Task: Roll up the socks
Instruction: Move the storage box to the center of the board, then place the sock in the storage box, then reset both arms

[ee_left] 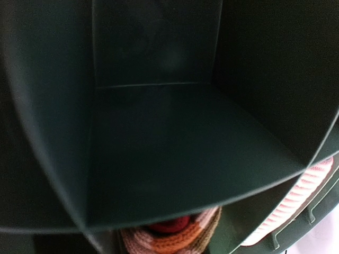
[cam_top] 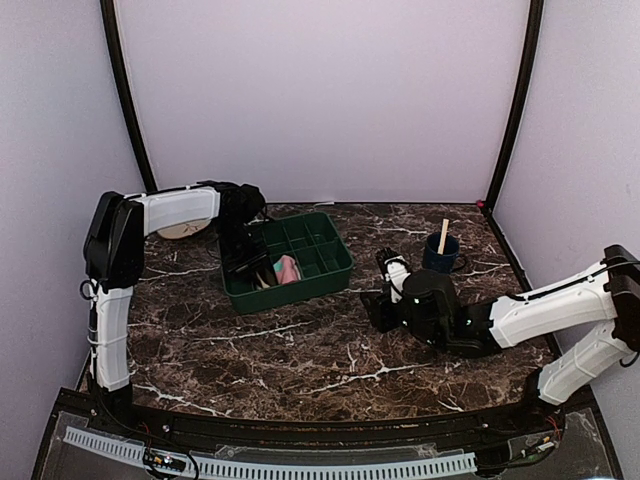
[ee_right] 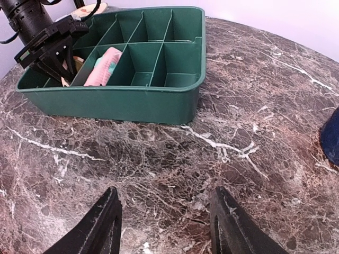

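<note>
The beige sock sits low between the tray's dividers beside the pink sock and would end inside its section, so it is time for my left gripper to release the beige sock (ee_left: 175,237) now.
The beige sock (ee_left: 175,237) with maroon, olive and orange stripes sits bunched at the bottom of the left wrist view, behind a divider of the green tray (ee_left: 159,153). My left gripper (cam_top: 250,268) reaches down into a near-left compartment of the tray (cam_top: 300,292) and is shut on this sock; the sock hides its fingers. The pink sock (cam_top: 288,268) lies rolled in the neighbouring compartment and shows in the left wrist view (ee_left: 302,196) and the right wrist view (ee_right: 103,67). My right gripper (ee_right: 167,222) is open and empty, high over the marble right of the tray (cam_top: 377,285).
A dark blue cup (cam_top: 440,252) with a wooden stick stands at the back right and shows at the edge of the right wrist view (ee_right: 331,137). A round beige disc (cam_top: 182,230) lies behind the left arm. The tray's other compartments (ee_right: 159,58) hold nothing.
</note>
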{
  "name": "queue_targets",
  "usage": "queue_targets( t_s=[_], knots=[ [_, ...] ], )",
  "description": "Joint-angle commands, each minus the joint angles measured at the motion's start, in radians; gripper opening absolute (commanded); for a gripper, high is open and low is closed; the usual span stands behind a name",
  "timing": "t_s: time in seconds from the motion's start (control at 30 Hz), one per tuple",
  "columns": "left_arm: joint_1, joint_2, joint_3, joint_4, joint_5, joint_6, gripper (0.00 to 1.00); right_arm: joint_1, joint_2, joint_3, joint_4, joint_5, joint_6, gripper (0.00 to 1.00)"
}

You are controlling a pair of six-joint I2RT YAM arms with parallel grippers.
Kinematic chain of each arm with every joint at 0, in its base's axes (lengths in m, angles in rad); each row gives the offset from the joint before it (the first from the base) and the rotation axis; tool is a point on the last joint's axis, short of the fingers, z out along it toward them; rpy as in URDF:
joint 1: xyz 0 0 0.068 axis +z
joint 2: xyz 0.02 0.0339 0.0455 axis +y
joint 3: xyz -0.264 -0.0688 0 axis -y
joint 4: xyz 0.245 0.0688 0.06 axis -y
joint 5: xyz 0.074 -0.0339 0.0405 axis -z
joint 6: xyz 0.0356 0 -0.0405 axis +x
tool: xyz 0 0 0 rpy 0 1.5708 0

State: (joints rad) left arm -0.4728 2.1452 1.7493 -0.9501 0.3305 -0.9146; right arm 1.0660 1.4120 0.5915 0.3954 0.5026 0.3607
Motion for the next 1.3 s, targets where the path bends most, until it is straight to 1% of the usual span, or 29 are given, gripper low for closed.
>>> queue_targets(
  t_s=[0.0, 0.13, 0.23, 0.27, 0.4, 0.5, 0.77, 0.93, 1.03, 1.07, 1.1, 1.17, 1.2, 1.27],
  knots=[
    [0.012, 0.018, 0.056, -0.123, -0.034, 0.022, 0.00, 0.001, 0.014, 0.035, 0.024, -0.013, 0.016, 0.53],
    [0.008, 0.040, 0.050, -0.131, -0.039, 0.023, 0.00, 0.006, 0.022, 0.035, 0.033, -0.014, 0.023, 0.53],
    [0.000, 0.050, 0.058, -0.126, -0.054, 0.022, 0.06, 0.009, 0.028, 0.039, 0.036, -0.014, 0.023, 0.53],
    [-0.005, 0.054, 0.064, -0.122, -0.054, 0.020, 0.09, 0.010, 0.030, 0.041, 0.035, -0.016, 0.023, 0.53],
    [-0.029, 0.077, 0.123, -0.139, -0.076, 0.013, 0.37, 0.014, 0.034, 0.047, 0.032, -0.017, 0.020, 0.53],
    [-0.045, 0.082, 0.175, -0.157, -0.094, 0.010, 0.48, 0.014, 0.032, 0.047, 0.028, -0.019, 0.017, 0.53],
    [-0.083, 0.063, 0.339, -0.249, -0.168, 0.003, 0.50, 0.015, 0.009, 0.048, 0.011, -0.026, -0.003, 0.53],
    [-0.107, 0.000, 0.400, -0.257, -0.196, -0.025, 0.51, 0.017, -0.001, 0.059, -0.001, -0.032, -0.020, 0.53],
    [-0.126, -0.055, 0.430, -0.264, -0.253, -0.027, 0.51, 0.017, -0.009, 0.070, -0.018, -0.017, -0.039, 0.53],
    [-0.134, -0.083, 0.427, -0.254, -0.278, -0.021, 0.51, 0.017, -0.010, 0.076, -0.025, -0.010, -0.048, 0.53],
    [-0.136, -0.130, 0.415, -0.241, -0.345, -0.009, 0.51, 0.013, -0.009, 0.084, -0.033, -0.002, -0.055, 0.53],
    [-0.173, -0.216, 0.354, -0.194, -0.469, 0.023, 0.51, -0.004, -0.003, 0.103, -0.061, 0.005, -0.062, 0.53],
    [-0.180, -0.265, 0.302, -0.157, -0.523, 0.045, 0.51, -0.018, 0.002, 0.117, -0.082, 0.009, -0.059, 0.54],
    [-0.185, -0.390, 0.142, -0.038, -0.659, 0.094, 0.50, -0.055, 0.014, 0.148, -0.136, 0.039, -0.041, 0.58]
  ],
)
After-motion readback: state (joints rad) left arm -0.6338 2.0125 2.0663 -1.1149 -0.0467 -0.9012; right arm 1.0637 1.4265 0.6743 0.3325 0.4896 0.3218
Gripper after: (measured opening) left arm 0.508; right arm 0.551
